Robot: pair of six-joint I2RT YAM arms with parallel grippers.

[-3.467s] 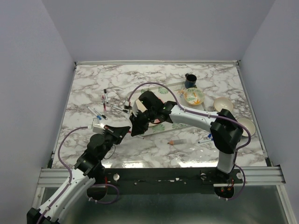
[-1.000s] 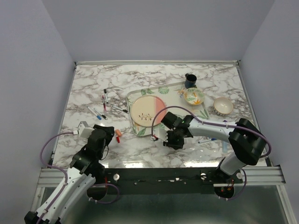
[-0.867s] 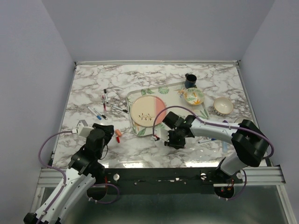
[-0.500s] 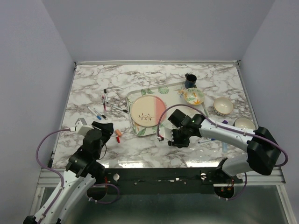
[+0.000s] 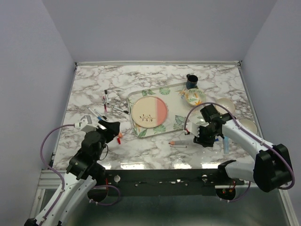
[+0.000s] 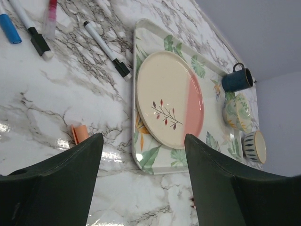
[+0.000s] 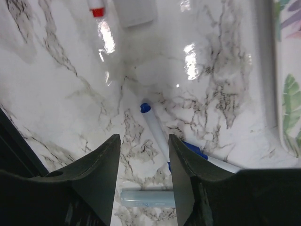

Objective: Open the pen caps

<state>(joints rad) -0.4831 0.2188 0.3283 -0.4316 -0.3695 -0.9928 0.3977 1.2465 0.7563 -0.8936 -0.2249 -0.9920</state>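
The blue cap should stay free for my left gripper to grab. My right gripper will next take the white pen by its body near the small blue end (image 7: 153,124).
My left gripper (image 5: 112,128) hangs open and empty over the marble, left of the tray. A small orange pen cap (image 6: 80,133) lies loose just outside its left finger (image 6: 70,174). Several thin white pens (image 5: 101,106) with blue, red and black caps lie further back on the left. My right gripper (image 5: 207,139) is open over the right side of the table. Under its jaws lie a white pen with a blue end (image 7: 155,125), a blue cap (image 7: 194,150) and a light-blue highlighter (image 7: 148,197). An orange-tipped pen (image 5: 178,143) lies in front of the tray.
A leaf-patterned tray (image 5: 141,133) holds a cream-and-pink plate (image 5: 148,112), a patterned bowl (image 5: 194,97) and a dark blue mug (image 5: 191,81). Two more bowls (image 5: 227,103) sit at the right of the table. The tray's edge (image 7: 286,70) is to the right in the right wrist view.
My right arm has swung from the tray's front edge to the right side of the table and its jaws have widened. My left gripper has opened wider and shifted slightly left.
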